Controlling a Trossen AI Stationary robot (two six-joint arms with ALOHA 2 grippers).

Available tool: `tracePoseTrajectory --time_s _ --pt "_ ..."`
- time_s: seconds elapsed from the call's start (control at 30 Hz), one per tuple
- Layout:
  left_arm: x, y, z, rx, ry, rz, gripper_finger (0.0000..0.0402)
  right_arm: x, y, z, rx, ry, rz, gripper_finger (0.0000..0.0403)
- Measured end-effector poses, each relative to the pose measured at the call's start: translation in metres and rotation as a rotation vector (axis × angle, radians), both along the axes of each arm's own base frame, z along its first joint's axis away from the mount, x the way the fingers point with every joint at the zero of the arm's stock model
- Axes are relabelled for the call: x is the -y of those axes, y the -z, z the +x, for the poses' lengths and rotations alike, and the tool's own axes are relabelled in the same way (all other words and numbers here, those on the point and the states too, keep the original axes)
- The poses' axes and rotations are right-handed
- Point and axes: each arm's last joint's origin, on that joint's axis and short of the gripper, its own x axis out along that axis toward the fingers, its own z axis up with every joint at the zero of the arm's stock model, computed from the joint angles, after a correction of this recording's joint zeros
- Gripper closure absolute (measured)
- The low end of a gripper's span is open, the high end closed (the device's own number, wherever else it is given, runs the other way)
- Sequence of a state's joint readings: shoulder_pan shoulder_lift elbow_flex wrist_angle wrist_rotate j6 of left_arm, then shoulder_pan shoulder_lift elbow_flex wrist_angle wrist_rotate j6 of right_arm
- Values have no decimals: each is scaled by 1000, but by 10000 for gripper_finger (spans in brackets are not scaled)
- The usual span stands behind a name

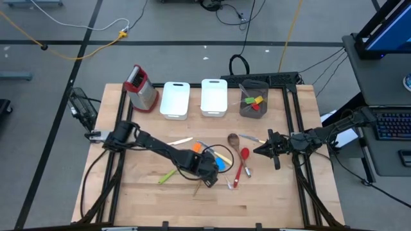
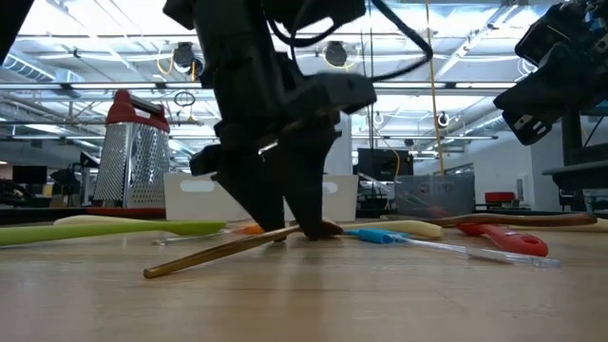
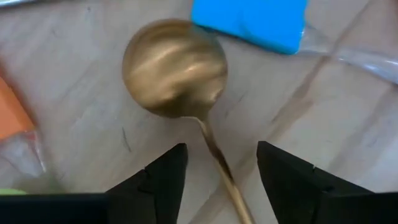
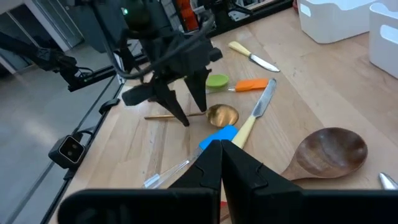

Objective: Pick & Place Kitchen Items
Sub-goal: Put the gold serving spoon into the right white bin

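Next, my left gripper grips the spoon by its thin handle (image 3: pixel 219 158), so the brass-coloured spoon's round bowl (image 3: pixel 175 68) stays free to go into a white bin.
A brass-coloured spoon (image 3: pixel 174 68) lies flat on the wooden table, its thin handle (image 2: pixel 209 255) running toward the near edge. My left gripper (image 3: pixel 221 149) points steeply down over it, open. One finger stands on either side of the handle just behind the bowl, and neither touches it. A blue spatula (image 3: pixel 249 22) and an orange spatula (image 3: pixel 12 115) lie close by the bowl. My right gripper (image 1: pixel 262 150) waits shut above the table's right side, holding nothing.
A wooden spoon (image 1: pixel 233 139), a red spoon (image 1: pixel 243 160), a green spatula (image 1: pixel 168 174) and a cream-handled knife (image 1: pixel 181 142) lie around mid-table. At the far edge stand a grater (image 1: pixel 141 88), two white bins (image 1: pixel 174 99) (image 1: pixel 214 96) and a grey bin (image 1: pixel 253 99).
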State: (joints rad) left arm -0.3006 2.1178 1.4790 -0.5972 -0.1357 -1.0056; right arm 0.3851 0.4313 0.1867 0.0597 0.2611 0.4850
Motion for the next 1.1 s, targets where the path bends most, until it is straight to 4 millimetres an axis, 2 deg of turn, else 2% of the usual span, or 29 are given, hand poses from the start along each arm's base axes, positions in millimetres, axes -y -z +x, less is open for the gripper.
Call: tracePoseTrajectory --time_s 0.1,0.17,0.27,0.43,0.6,0.83,1.1 --pt "1 8 1 -15 -10 0 192 0 0 0 -2 0 0 403" --pt "1 16 2 -36 -35 -23 204 0 0 0 -3 -1 -1 403" --pt "0 18 1 -55 -69 -37 252 0 1 0 -7 -1 -2 403" --pt "-1 17 0 -50 -91 -18 377 0 1 0 -10 -1 -4 403" --pt "-4 17 2 -48 -125 -49 390 0 1 0 -9 -1 -5 403" --pt "-8 -12 -10 -65 -141 -61 397 0 1 0 -8 -3 -14 403" --pt "-18 -85 -33 51 -162 -67 399 0 1 0 -4 -17 -65 403"
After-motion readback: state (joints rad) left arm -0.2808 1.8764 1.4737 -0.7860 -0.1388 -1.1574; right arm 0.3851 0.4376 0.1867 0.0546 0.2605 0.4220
